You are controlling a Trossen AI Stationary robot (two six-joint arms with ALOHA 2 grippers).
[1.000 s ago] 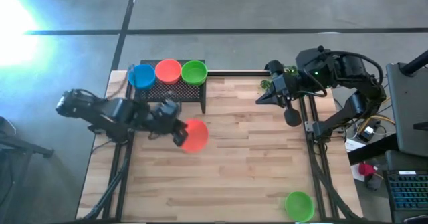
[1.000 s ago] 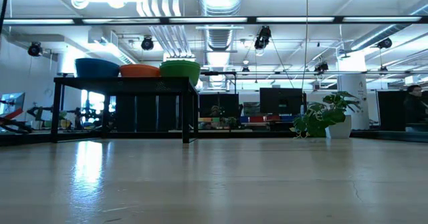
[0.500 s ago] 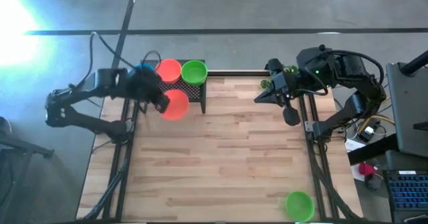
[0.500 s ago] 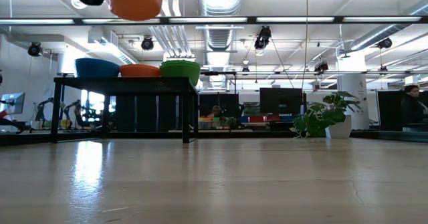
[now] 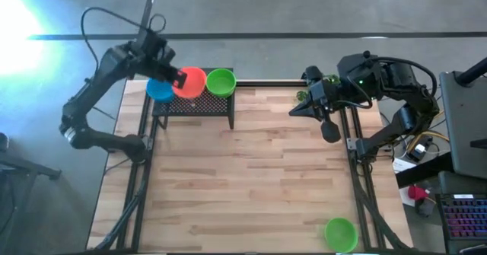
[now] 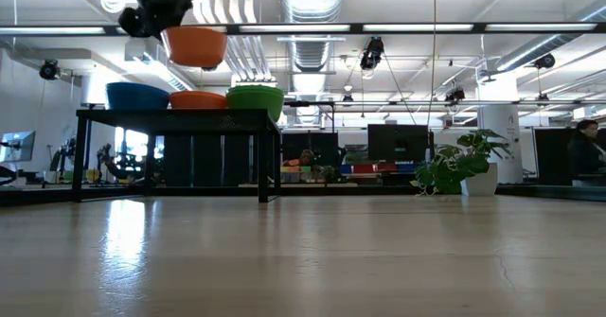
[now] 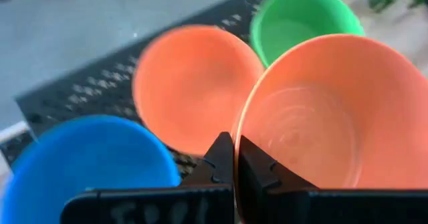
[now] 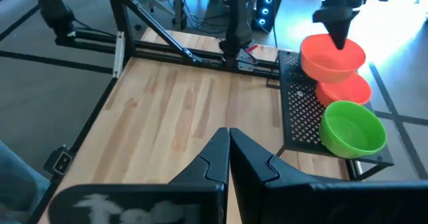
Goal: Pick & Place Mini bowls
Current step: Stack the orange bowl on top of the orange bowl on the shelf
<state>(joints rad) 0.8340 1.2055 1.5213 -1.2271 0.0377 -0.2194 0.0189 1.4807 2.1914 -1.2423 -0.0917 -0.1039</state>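
I should keep the orange-red bowl held in my left gripper and move it about 9 cm across, over the resting one, and about 5 cm down before letting go, because the resting bowl's opening (image 7: 192,90) shows beside the held bowl's rim.
My left gripper (image 5: 180,79) is shut on an orange-red mini bowl (image 7: 334,110) and holds it in the air above the black mesh stand (image 5: 204,106) at the table's far left. Three mini bowls rest on their bases on the stand: blue (image 7: 80,157), orange-red (image 7: 194,83) and green (image 7: 304,17). The held bowl (image 6: 194,45) hangs higher than the resting orange-red one (image 6: 197,99), but not yet squarely over it. Another green mini bowl (image 5: 340,233) sits at the table's near right corner. My right gripper (image 8: 229,136) is shut on nothing, raised over the far right. My left gripper pinches the held bowl's rim (image 7: 238,127) on the side toward the table's left edge, one finger inside the bowl and one outside. The fingers slant down from the far left. The bowl hangs clear of the stand, mouth up, slightly tilted.
A leafy plant sprig (image 5: 329,80) stands at the far right, by my right arm. The wooden table top (image 5: 251,179) lies bare between the stand and the near-right green bowl. A laptop (image 5: 463,118) sits beyond the right edge.
My left gripper has swung from over the table's middle left toward the far edge and left, carrying the orange-red bowl, and has turned about on the way. The bowl stays lifted clear and now hangs over the stand.
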